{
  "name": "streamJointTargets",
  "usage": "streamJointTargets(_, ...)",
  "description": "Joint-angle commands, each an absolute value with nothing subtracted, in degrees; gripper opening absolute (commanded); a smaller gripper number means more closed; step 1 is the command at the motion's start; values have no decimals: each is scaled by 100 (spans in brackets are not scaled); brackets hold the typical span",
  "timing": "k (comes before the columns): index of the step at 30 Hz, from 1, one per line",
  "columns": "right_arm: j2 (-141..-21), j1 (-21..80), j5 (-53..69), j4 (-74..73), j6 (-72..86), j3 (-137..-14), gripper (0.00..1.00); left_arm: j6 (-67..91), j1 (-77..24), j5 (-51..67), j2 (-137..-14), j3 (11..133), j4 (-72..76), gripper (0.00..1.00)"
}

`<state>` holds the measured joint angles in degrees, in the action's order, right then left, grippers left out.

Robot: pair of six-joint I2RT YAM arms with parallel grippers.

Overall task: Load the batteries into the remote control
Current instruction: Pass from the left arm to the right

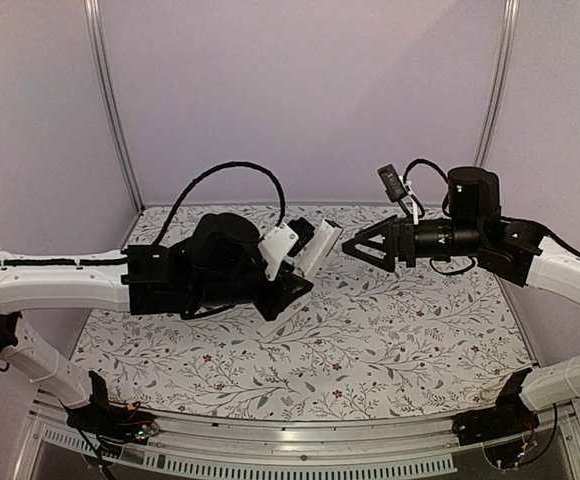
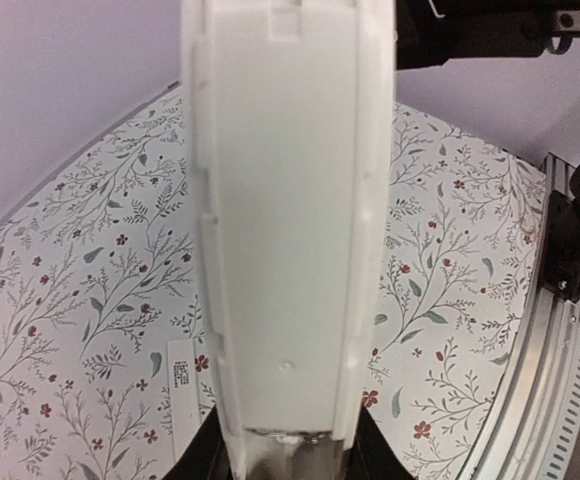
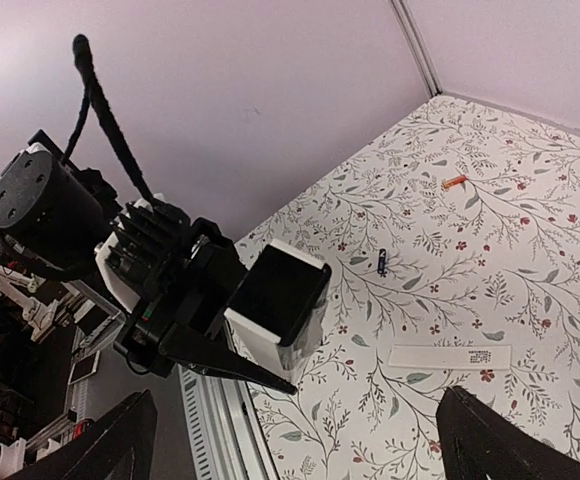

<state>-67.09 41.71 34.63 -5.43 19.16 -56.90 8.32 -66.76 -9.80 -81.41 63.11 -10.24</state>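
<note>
My right gripper grabs the remote control by its black end [image 3: 282, 289] next, so the rest of its body stays free to take the batteries.
The remote control [image 1: 315, 246] is a long white bar held off the table, tilted up toward the right, with my left gripper [image 1: 292, 278] shut on its lower end. In the left wrist view the remote control [image 2: 285, 220] fills the middle, its plain white side facing the camera, and the dark jaws of my left gripper [image 2: 290, 462] clamp it at the bottom. My right gripper [image 1: 354, 247] hangs open just right of the remote's upper end, empty. From the right wrist, the remote control [image 3: 278, 300] shows end-on. One small dark battery [image 3: 381, 262] lies on the cloth beyond it.
A thin flat white strip [image 3: 450, 357] with a printed label lies on the floral cloth, also seen as the strip [image 2: 183, 385] left of the remote. A small orange piece [image 3: 454, 181] lies further back. An aluminium rail [image 2: 545, 380] runs along the table's near edge.
</note>
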Motion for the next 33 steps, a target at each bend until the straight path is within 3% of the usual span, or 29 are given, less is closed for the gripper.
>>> streamJointTargets(1, -6981, 4140, 3201, -1183, 2213, -6148, 99, 652, -6889, -2020, -8443, 6621, -1404, 7)
streamJointTargets(4, -7258, 4149, 3245, -1189, 2609, -6339, 97, 643, -6949, -2202, -8591, 6732, -1488, 6)
streamJointTargets(11, -7486, 4191, 2893, -1143, 3374, -6367, 77, 647, -7013, -2454, -8730, 6865, -1512, 5)
streamJointTargets(18, -7674, 4314, 2741, -820, 3635, -6284, 67, 675, -7053, -2561, -8925, 7009, -1563, 5)
streamJointTargets(22, -7750, 4325, 2617, -695, 3681, -6237, 51, 680, -7074, -2540, -8974, 7055, -1574, 5)
streamJointTargets(25, -7804, 4329, 2671, -581, 3700, -6241, 45, 690, -7075, -2497, -8976, 7058, -1564, 5)
streamJointTargets(33, -7991, 4332, 2762, -441, 3823, -6267, 43, 695, -7075, -2546, -9016, 7105, -1592, 5)
